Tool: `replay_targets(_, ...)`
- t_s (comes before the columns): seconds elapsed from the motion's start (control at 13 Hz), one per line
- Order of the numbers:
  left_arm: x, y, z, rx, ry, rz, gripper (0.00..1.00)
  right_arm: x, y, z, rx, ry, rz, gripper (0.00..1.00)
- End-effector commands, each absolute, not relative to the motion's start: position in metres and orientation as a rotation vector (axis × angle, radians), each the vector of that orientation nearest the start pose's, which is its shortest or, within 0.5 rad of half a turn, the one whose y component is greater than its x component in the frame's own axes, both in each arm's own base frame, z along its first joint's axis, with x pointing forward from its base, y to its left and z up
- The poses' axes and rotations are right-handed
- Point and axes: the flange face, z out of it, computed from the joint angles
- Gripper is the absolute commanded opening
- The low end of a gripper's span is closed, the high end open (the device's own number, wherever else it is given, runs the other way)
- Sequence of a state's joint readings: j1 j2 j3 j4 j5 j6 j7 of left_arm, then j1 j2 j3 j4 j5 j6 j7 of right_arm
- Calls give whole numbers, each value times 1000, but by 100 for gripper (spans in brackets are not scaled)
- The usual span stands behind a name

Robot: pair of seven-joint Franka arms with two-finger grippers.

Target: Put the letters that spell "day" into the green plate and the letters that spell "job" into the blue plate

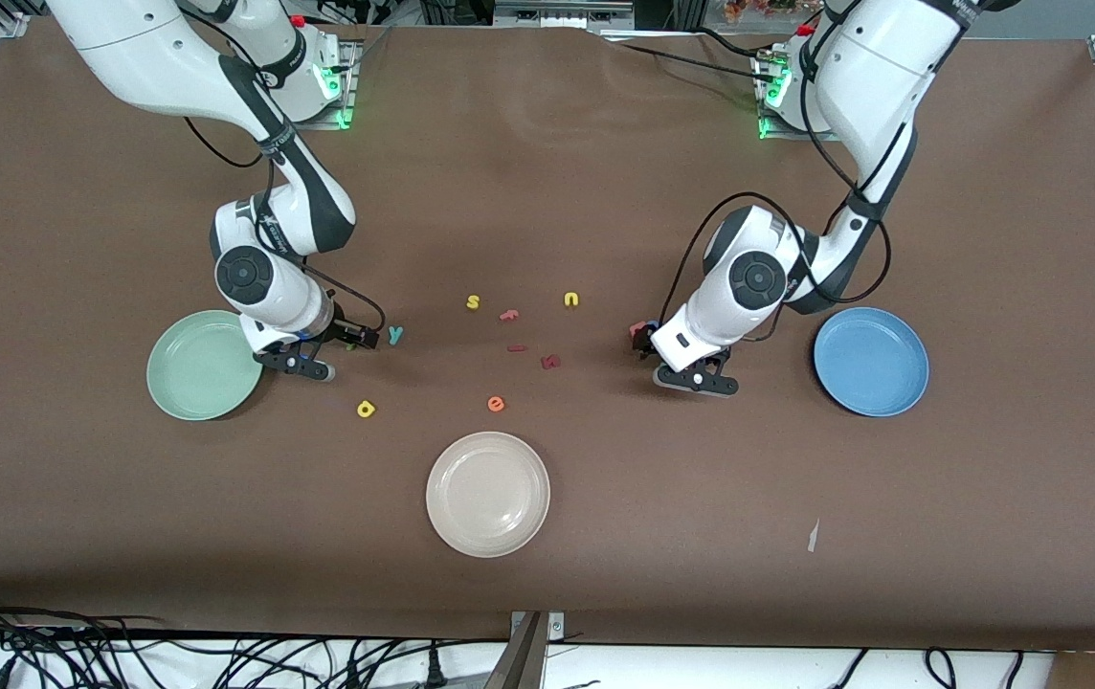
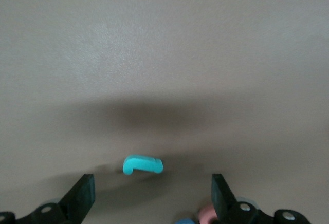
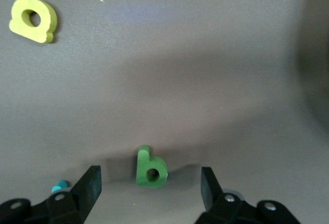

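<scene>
The teal "j" needs to go to the blue plate. My left gripper will next pick it up by its hooked end and stem tip (image 2: 143, 164).
My right gripper (image 3: 150, 182) stands low over the table beside the green plate (image 1: 193, 373), open, its fingers on either side of the dark green looped letter (image 3: 151, 168) without touching it. The yellow looped letter (image 1: 366, 410) lies nearer the front camera and the teal "y" (image 1: 395, 334) sits just past the fingertips. My left gripper (image 2: 151, 189) is open and low over the teal "j" (image 2: 143, 165), which lies between its fingers. The pink "b" (image 2: 207, 214) and a blue piece (image 2: 185, 221) lie by one finger. The blue plate (image 1: 871, 361) is bare.
A cream-white plate (image 1: 487, 494) sits nearest the front camera. Mid-table lie a yellow "s" (image 1: 473, 302), a yellow "u" (image 1: 571, 300), an orange "e" (image 1: 496, 404) and dark red pieces (image 1: 550, 362). A scrap of paper (image 1: 813, 536) lies toward the left arm's end.
</scene>
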State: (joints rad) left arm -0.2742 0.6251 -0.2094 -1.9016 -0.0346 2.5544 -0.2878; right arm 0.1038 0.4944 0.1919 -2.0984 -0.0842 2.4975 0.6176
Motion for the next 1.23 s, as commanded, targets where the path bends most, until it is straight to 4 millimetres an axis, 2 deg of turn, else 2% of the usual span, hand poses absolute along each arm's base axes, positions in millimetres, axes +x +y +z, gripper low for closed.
replay_targets(0.0, 571, -291, 170, -3254, 253, -4, 100, 548, 168, 175, -3114, 427, 136, 78)
replay_targets(0.15, 573, -285, 169, -3249, 242, -7, 100, 546, 168, 173, -3115, 427, 143, 71)
replay_targets(0.23, 574, -284, 169, -3247, 240, -8, 95, 546, 168, 173, -3115, 427, 143, 69)
replay_targets(0.39, 570, -290, 168, -3245, 253, -5, 80, 546, 168, 173, -3115, 427, 143, 61)
replay_targets(0.85, 566, -295, 166, -3232, 274, -3, 79, 548, 168, 174, -3113, 429, 139, 34)
replay_targets(0.93, 566, -295, 165, -3230, 281, -2, 71, 548, 168, 174, -3113, 429, 139, 30)
replay_targets(1.0, 565, -295, 165, -3230, 281, 1, 58, 548, 168, 175, -3113, 429, 139, 27)
replay_targets(1.16, 565, -293, 164, -3228, 279, 2, 48, 549, 168, 175, -3114, 429, 141, 23)
